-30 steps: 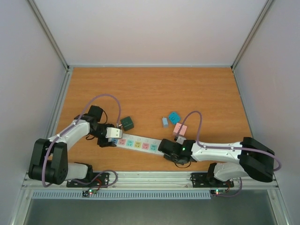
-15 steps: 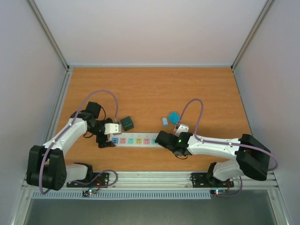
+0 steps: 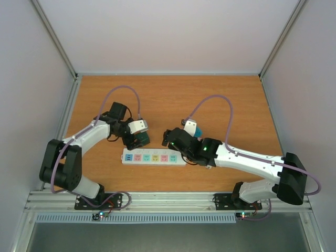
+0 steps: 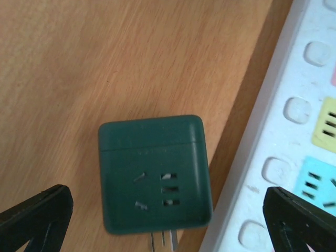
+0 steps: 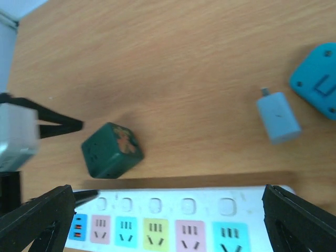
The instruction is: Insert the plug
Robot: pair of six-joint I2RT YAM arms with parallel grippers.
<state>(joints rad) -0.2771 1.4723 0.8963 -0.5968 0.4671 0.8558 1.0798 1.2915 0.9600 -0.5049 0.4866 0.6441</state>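
The green cube plug (image 4: 155, 173) is next for the left gripper, which will grip it by opposite sides near its prongs. The right gripper can then grab the plug's far end to insert it.
A dark green cube plug (image 4: 155, 173) lies on the wooden table just beyond the white power strip (image 3: 155, 157), its metal prongs (image 4: 164, 240) pointing toward the camera in the left wrist view. My left gripper (image 4: 168, 220) hangs open over it, one fingertip (image 4: 37, 215) on each side, touching nothing. My right gripper (image 5: 168, 220) is open and empty above the power strip (image 5: 173, 210), over its coloured sockets. In the top view the left gripper (image 3: 137, 134) sits at the green cube (image 3: 142, 138), and the right gripper (image 3: 169, 143) is near the strip's right half.
A small light blue plug (image 5: 278, 116) and a teal plug (image 5: 317, 86) lie on the table beyond the strip's right end. The teal plug (image 3: 196, 129) shows beside the right wrist from above. Purple cables loop over both arms. Walls enclose the table.
Both grippers have opened. The left arm moved from the strip's left end up to the green cube. The right arm swung up and left, and the strip now lies level.
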